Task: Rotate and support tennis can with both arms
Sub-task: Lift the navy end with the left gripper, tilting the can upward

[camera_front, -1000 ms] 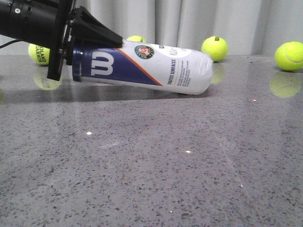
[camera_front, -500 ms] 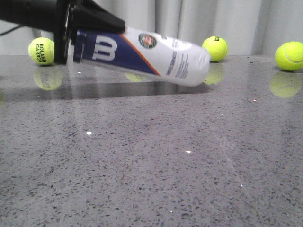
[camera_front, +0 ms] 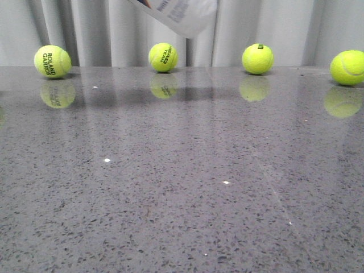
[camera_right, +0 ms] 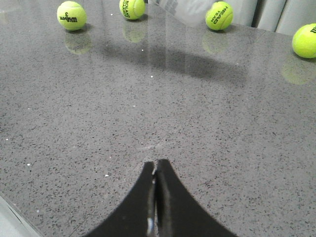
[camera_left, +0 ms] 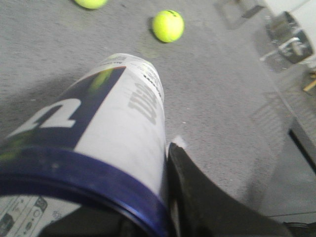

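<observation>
The left gripper needs to keep holding the can and should lower it about 6 cm before letting go, because the can's white end [camera_front: 190, 20] is hanging tilted above the grey stone tabletop.
The tennis can [camera_left: 108, 123] fills the left wrist view: white wall, navy panel with the W logo, navy rim nearest the camera. My left gripper [camera_left: 111, 168] is shut on it near the navy end. One black finger [camera_left: 197, 197] presses against its side and the other is hidden behind the can. In the front view only the can's clear-white end [camera_front: 185, 16] shows at the top edge, well above the table. My right gripper [camera_right: 156, 165] is shut on nothing, low over bare table, far from the can's end [camera_right: 180, 9].
Several yellow-green tennis balls line the back of the grey stone table [camera_front: 182, 187] in front of a curtain: one at the left [camera_front: 52, 61], two near the centre [camera_front: 163, 57], one at the right [camera_front: 257, 58]. A metal fixture [camera_left: 289, 37] sits beyond the table edge.
The left gripper has lifted the can off the table and swung it upward. The arm has left the front view, where only the can's white end still shows.
</observation>
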You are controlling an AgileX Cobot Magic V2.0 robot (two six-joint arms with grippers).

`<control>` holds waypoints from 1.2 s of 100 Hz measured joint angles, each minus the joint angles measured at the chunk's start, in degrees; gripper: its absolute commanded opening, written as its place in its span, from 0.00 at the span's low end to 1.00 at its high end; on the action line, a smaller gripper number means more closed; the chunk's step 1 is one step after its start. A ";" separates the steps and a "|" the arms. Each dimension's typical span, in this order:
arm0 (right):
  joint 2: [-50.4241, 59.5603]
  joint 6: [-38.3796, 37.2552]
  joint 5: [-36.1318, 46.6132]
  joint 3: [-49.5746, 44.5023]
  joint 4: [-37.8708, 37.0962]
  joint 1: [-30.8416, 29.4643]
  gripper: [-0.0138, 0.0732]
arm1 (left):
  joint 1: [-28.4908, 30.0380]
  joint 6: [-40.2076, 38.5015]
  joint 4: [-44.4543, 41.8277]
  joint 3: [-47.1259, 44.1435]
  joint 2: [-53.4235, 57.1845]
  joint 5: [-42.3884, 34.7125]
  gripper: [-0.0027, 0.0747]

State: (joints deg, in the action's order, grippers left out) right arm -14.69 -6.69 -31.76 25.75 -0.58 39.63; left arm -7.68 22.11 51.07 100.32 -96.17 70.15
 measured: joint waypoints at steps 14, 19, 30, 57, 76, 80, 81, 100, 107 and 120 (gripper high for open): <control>0.00 0.00 0.00 0.00 0.00 0.00 0.08 | -1.16 -5.19 -10.79 0.51 2.62 1.03 0.01; 0.00 0.00 0.00 0.00 0.00 0.00 0.08 | -2.06 -6.82 -15.30 0.51 3.55 1.30 0.01; 0.00 0.00 0.00 0.00 0.00 0.00 0.08 | -4.21 -9.01 -22.21 0.51 5.16 1.76 0.01; 0.00 0.00 0.00 0.00 0.00 0.00 0.08 | -7.97 -9.96 -27.68 -4.56 7.15 1.97 0.01; 0.00 0.00 0.00 0.00 0.00 0.00 0.08 | -7.97 -10.17 -28.80 -6.85 7.15 1.97 0.01; 0.00 0.00 0.00 0.00 0.00 0.00 0.08 | -7.97 -10.17 -28.89 -6.89 7.15 1.97 0.01; 0.00 0.00 0.00 0.00 0.00 0.00 0.08 | -7.97 -10.17 -28.89 -6.94 7.15 1.97 0.01; 0.00 0.00 0.00 0.00 0.00 0.00 0.08 | -7.97 -10.17 -28.89 -7.08 7.15 1.97 0.01; 0.00 0.00 0.00 0.00 0.00 0.00 0.08 | -7.97 -10.17 -28.89 -7.08 7.15 1.97 0.01; 0.00 0.00 0.00 0.00 0.00 0.00 0.08 | -8.20 -10.17 -29.02 -7.08 7.15 1.97 0.01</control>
State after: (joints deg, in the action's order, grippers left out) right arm -14.69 -6.69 -31.76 25.75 -0.58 39.63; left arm -15.88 11.94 22.05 93.24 -89.02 72.11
